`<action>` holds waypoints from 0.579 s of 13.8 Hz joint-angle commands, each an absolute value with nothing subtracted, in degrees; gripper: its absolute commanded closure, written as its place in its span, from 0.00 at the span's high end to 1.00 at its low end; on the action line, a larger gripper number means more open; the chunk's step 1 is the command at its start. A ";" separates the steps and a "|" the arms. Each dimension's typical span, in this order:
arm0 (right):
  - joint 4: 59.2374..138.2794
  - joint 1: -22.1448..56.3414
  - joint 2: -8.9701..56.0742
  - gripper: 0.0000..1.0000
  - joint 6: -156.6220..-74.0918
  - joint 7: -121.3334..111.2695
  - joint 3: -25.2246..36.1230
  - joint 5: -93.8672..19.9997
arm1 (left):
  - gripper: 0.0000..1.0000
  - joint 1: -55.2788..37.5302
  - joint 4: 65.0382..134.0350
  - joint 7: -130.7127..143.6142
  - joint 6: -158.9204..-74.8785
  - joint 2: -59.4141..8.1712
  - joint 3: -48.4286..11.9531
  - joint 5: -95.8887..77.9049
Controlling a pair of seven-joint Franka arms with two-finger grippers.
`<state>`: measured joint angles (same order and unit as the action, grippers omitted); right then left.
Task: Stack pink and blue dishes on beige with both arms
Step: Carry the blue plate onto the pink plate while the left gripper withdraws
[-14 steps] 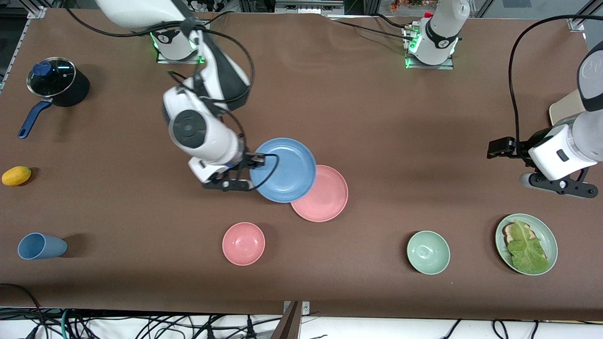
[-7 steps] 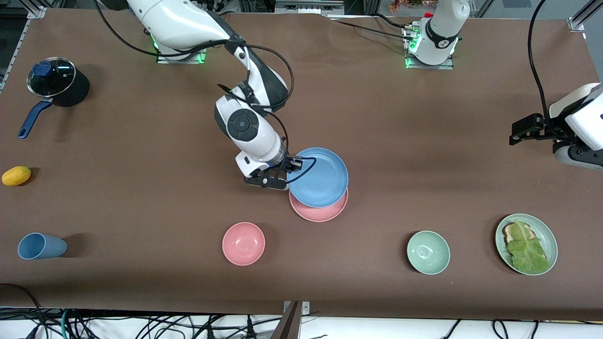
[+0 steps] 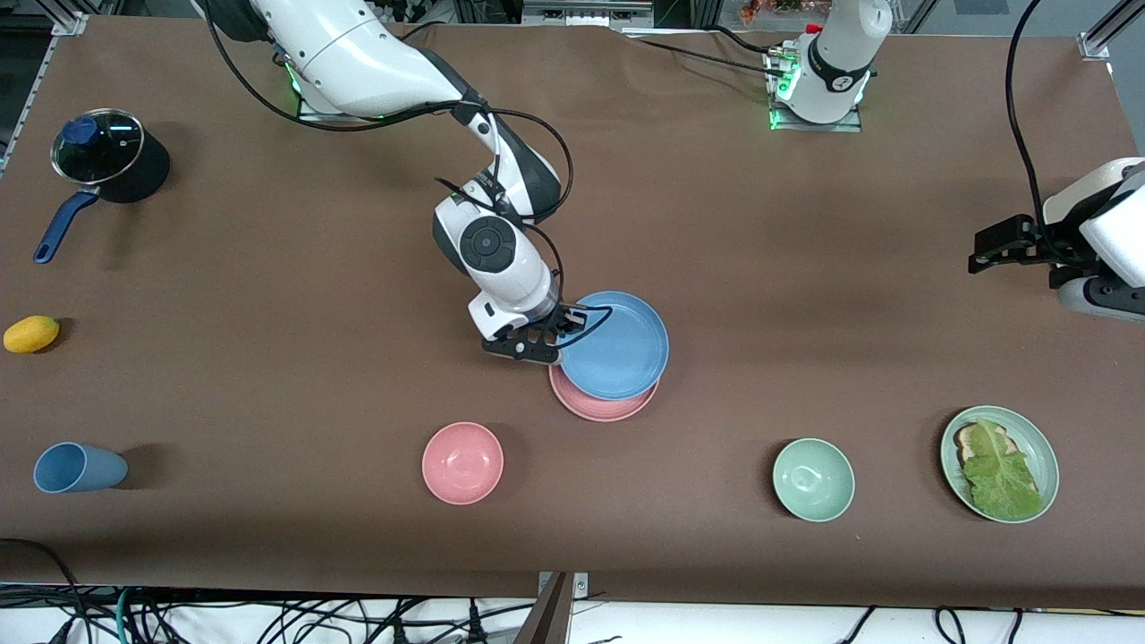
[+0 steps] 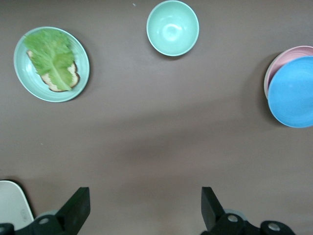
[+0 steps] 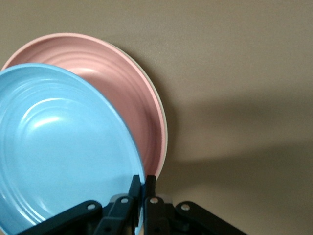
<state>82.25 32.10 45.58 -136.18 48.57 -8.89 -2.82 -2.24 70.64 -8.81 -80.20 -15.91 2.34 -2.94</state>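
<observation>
I need to move the blue plate about 4 cm outward, to centre it over the pink plate, and lower it about 1 cm before opening my right gripper: the blue plate's edge (image 3: 614, 397) leaves a wide crescent of pink plate (image 3: 597, 408) exposed.
My right gripper (image 3: 565, 333) is shut on the rim of the light blue plate (image 3: 619, 347) and holds it, slightly tilted, over the pink plate (image 3: 597, 408). From the front, only a pink crescent shows on the side nearer the camera. In the right wrist view the fingers (image 5: 149, 182) pinch the blue plate (image 5: 58, 147) at its edge, with the pink plate (image 5: 127, 93) below it. A thin cream line runs along the pink plate's own edge. My left gripper (image 3: 988, 249) waits open (image 4: 145, 210) above bare table at the left arm's end.
Along the side nearest the camera stand a blue cup (image 3: 76, 468), a pink bowl (image 3: 462, 462), a green bowl (image 3: 813, 479) and a green plate with toast and lettuce (image 3: 999, 463). A yellow fruit (image 3: 31, 334) and a lidded pot (image 3: 103, 159) sit at the right arm's end.
My right gripper carried the blue plate toward the left arm's end until it covered most of the pink plate. The left arm rose a little, then stayed still.
</observation>
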 commanded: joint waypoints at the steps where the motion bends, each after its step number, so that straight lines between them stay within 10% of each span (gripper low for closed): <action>1: 79.11 32.52 47.72 0.00 -137.28 48.96 -6.95 -0.97 | 1.00 -2.02 70.75 -4.16 -78.66 -13.54 2.02 -4.13; 8: 75.76 31.99 50.09 0.00 -137.37 48.95 -6.59 1.14 | 1.00 -2.20 74.88 -0.53 -78.14 -8.62 1.76 -4.31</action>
<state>78.03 31.84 48.32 -137.14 48.53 -6.43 0.28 -2.26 71.33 -1.40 -78.10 -11.37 1.94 -3.13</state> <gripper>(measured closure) 0.947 0.000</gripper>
